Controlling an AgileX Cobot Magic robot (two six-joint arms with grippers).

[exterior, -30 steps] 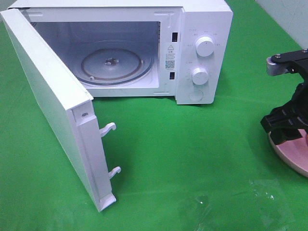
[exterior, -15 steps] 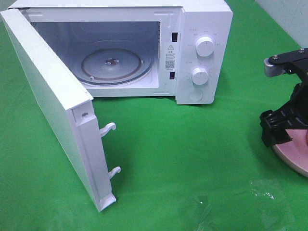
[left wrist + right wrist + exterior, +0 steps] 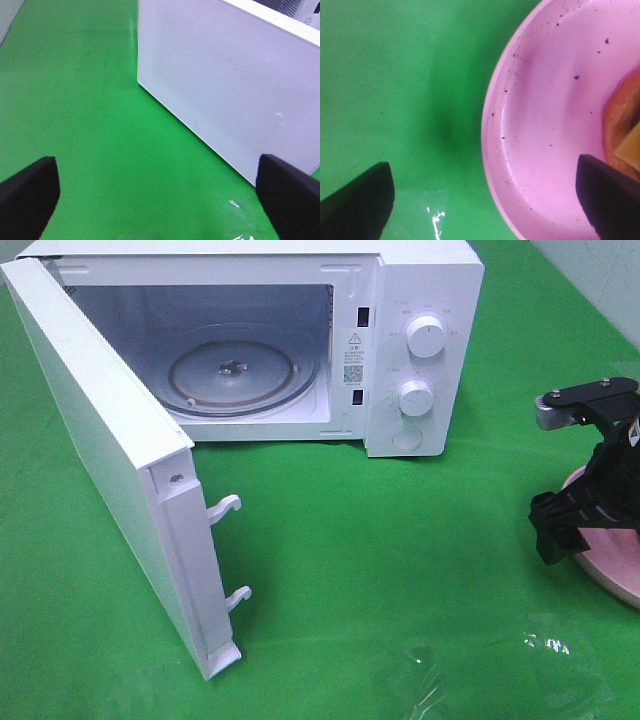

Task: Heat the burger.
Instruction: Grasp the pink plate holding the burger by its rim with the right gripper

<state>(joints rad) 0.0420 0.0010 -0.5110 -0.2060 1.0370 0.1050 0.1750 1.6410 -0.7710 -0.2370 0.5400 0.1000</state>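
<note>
Next, my right gripper grabs the pink plate by its rim [image 3: 487,134], to carry the burger to the microwave.
Only a sliver of the burger [image 3: 621,131], brown bun and yellow cheese, shows in the right wrist view, lying on the pink plate [image 3: 545,125]. In the high view the right arm hides it. My right gripper [image 3: 485,200] is open and points down over the plate's near rim, one finger above the green cloth and the other above the plate. In the high view the same gripper [image 3: 565,528] hangs at the plate's [image 3: 618,578] left edge. My left gripper [image 3: 160,200] is open and empty above the cloth, facing the outside of the microwave door [image 3: 225,80].
The white microwave [image 3: 425,340] stands at the back with its door [image 3: 100,440] swung wide to the left and its glass turntable [image 3: 235,370] bare. A crumpled clear film [image 3: 540,650] lies on the green cloth at the front right.
The right gripper has dropped lower and shifted a little left over the plate's edge, and its jaws have stayed about as open as before. Microwave and door have stayed put.
</note>
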